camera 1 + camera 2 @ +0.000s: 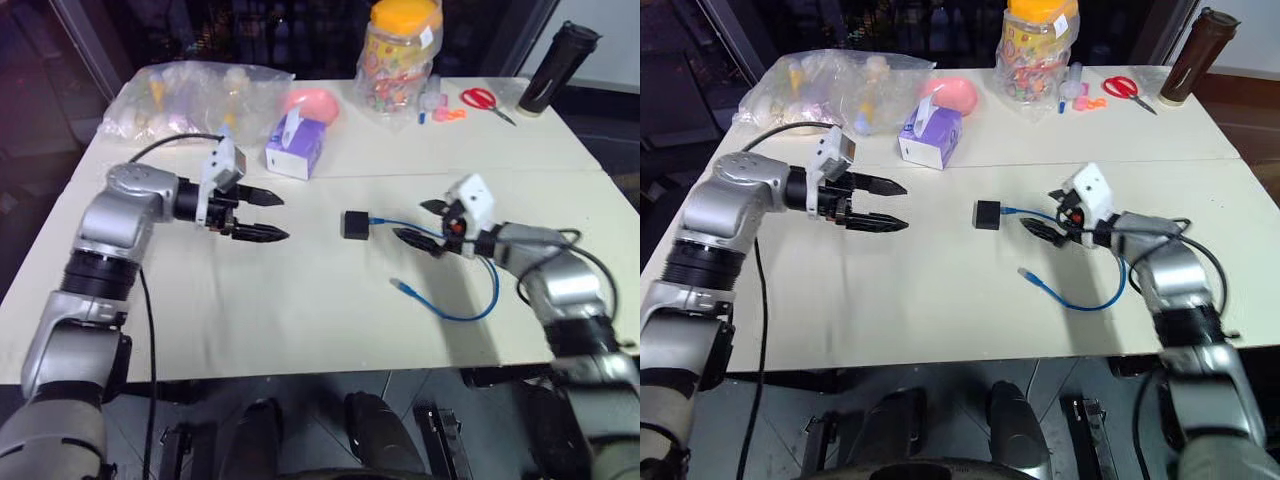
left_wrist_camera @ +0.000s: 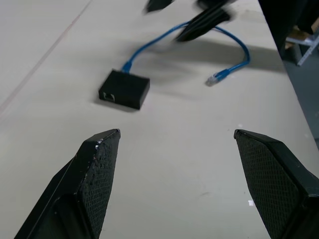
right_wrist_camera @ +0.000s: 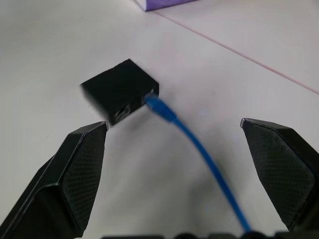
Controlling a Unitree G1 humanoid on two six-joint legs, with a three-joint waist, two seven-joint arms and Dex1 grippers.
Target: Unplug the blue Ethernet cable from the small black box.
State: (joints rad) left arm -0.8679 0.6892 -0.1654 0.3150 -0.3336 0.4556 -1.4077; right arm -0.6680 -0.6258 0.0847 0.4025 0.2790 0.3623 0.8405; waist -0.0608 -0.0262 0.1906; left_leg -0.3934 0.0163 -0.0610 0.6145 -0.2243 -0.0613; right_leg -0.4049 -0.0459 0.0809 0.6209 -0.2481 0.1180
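The blue cable and the robot's other gripper crowd the box's other end, so the left gripper will next grab the small black box by its empty-port end (image 1: pixel 349 225) (image 2: pixel 117 97).
The small black box (image 1: pixel 355 224) lies flat in the middle of the cream table. The blue Ethernet cable (image 1: pixel 470 312) is plugged into the box's right side (image 3: pixel 158 108); it loops right and back, and its free plug (image 1: pixel 401 287) rests on the table. My right gripper (image 1: pixel 418 223) stands open just right of the box, its fingers on either side of the cable near the plug. My left gripper (image 1: pixel 270 216) hovers open to the left of the box, pointing toward it with a clear gap between. In the left wrist view the box (image 2: pixel 124 89) lies ahead of the fingers.
A purple tissue box (image 1: pixel 296 147) sits behind the box. Farther back are a clear plastic bag (image 1: pixel 195 98), a pink object (image 1: pixel 314 104), a candy jar (image 1: pixel 398 55), red scissors (image 1: pixel 484 100) and a dark bottle (image 1: pixel 556 68). The table's front edge (image 1: pixel 300 370) is near.
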